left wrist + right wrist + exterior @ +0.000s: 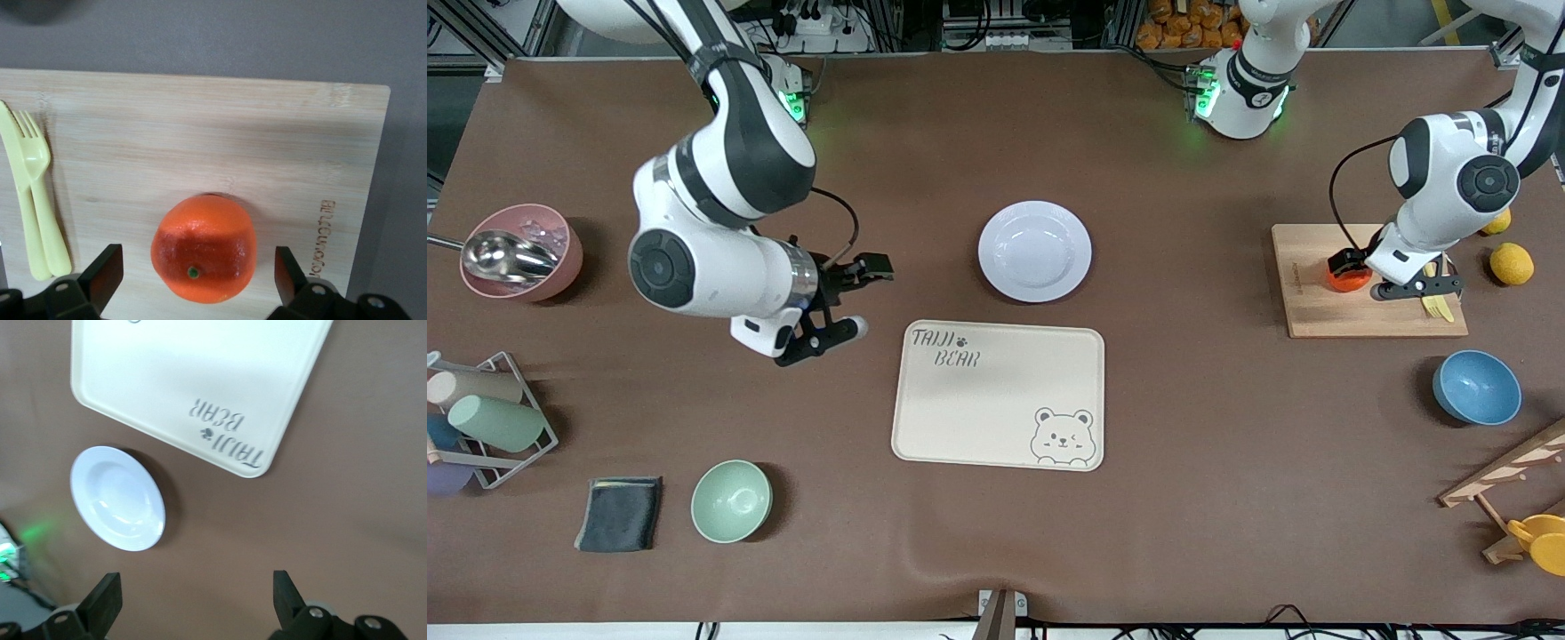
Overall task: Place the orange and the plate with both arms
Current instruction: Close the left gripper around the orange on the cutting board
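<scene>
I will grab the orange (1348,279) by its round sides next with my left gripper, to set it on the pale plate (1034,250).
The orange (1348,279) lies on a wooden cutting board (1369,316) toward the left arm's end of the table. My left gripper (1418,286) is over it. In the left wrist view the orange (203,248) sits between the open fingers (100,277) of the left gripper (198,280), with a gap on each side. The pale plate (1034,250) lies mid-table, farther from the front camera than the cream bear tray (1000,418). My right gripper (824,340) is open and empty over bare table beside the tray. The right wrist view shows this gripper (197,600), the plate (117,498) and the tray (200,380).
A yellow fork and knife (1437,302) lie on the board; lemons (1512,263) sit beside it. A blue bowl (1476,387), mint bowl (731,500), pink bowl with a scoop (520,252), cup rack (489,418), dark cloth (618,513) and wooden stand (1507,471) ring the table.
</scene>
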Controlling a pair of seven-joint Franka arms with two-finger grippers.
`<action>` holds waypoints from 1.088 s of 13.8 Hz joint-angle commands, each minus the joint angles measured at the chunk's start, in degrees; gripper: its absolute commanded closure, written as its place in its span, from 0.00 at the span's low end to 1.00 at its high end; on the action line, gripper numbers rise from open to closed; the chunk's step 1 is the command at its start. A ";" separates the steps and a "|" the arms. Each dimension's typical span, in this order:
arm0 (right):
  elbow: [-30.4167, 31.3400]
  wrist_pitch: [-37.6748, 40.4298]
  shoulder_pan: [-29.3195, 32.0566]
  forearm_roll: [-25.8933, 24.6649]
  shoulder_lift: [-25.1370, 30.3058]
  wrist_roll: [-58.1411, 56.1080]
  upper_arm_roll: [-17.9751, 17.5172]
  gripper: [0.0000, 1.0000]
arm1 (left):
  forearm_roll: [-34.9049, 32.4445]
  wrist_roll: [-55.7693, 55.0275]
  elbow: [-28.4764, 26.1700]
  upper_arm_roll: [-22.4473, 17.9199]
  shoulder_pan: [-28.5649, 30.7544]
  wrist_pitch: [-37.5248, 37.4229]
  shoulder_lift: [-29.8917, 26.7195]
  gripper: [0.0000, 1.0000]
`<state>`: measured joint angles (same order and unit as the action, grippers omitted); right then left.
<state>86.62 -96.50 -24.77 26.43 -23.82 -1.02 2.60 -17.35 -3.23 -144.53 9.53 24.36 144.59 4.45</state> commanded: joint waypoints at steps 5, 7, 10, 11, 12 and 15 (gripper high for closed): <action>-1.19 0.87 0.86 7.32 -3.07 0.93 0.56 0.00 | -1.72 0.41 -0.67 0.49 2.00 4.11 3.28 0.00; -0.66 5.23 0.16 7.15 -3.16 0.94 0.65 0.00 | -1.98 0.41 -0.67 0.49 2.53 4.29 3.55 0.00; -0.31 7.55 0.68 7.24 -3.51 0.76 0.65 0.00 | -2.07 0.41 -0.75 0.49 2.62 4.99 5.03 0.00; -0.05 7.73 0.86 7.15 -3.77 0.33 0.65 0.00 | -2.24 0.41 -0.75 0.49 2.71 5.43 5.30 0.00; 1.08 7.64 0.78 7.24 -3.86 0.32 0.65 0.00 | -2.51 0.41 -0.75 0.49 2.79 5.44 5.30 0.00; 1.89 7.64 0.51 7.24 -3.86 0.41 0.56 0.00 | -4.44 0.41 -0.49 0.49 4.10 5.44 6.18 0.01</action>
<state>88.26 -89.17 -24.52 32.45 -27.77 -0.80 3.31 -19.46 -3.23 -144.90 9.53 26.33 148.67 9.97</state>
